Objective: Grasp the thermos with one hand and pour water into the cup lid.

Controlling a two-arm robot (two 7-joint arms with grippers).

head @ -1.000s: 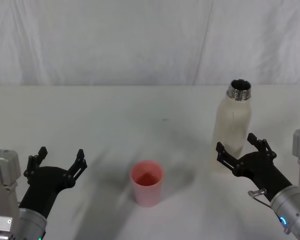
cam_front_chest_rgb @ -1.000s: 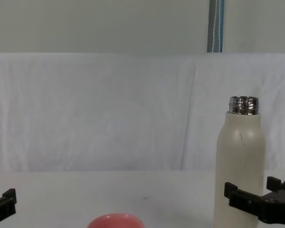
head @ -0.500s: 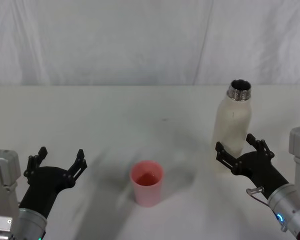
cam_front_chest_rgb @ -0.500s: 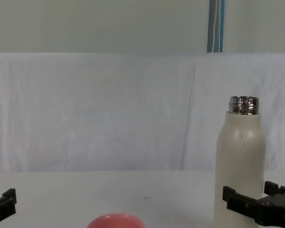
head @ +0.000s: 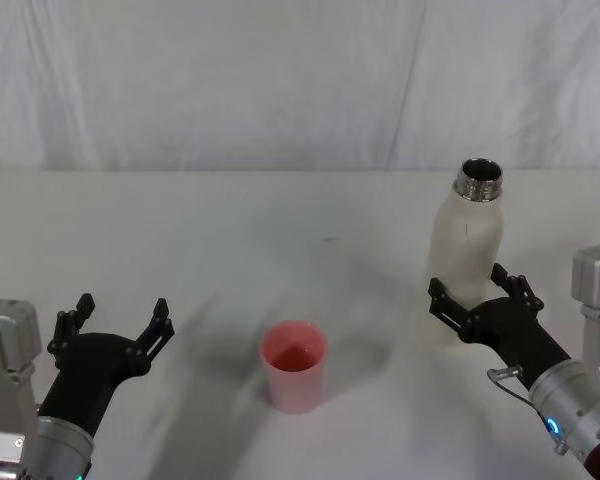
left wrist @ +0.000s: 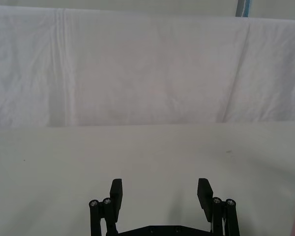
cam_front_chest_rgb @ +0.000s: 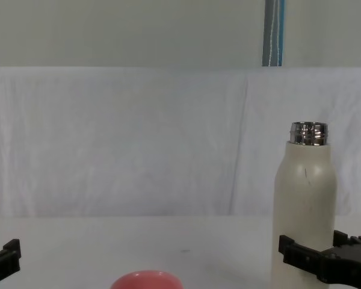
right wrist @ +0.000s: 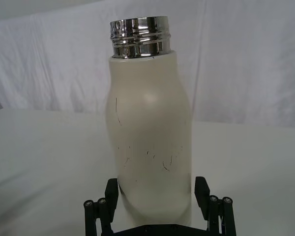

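Note:
My right gripper grabs the thermos by its lower body next, leaving its steel neck free to pour into the cup lid.
The cream-white bottle stands upright at the table's right, steel neck open on top; it also shows in the chest view and the right wrist view. My right gripper is open, its black fingers straddling the bottle's lower body on both sides without visibly pressing it. From the wrist, the right gripper has the bottle's lower body between its fingertips. The pink cup sits upright near the table's front centre, its rim showing in the chest view. My left gripper waits open at front left.
A white cloth hangs as a backdrop behind the bare white table. Bare tabletop lies between the cup and the bottle. The left wrist view has the left gripper open over bare tabletop.
My right gripper has crept forward and slightly left, so its fingers now reach farther around the bottle. The bottle, cup and left arm have not moved.

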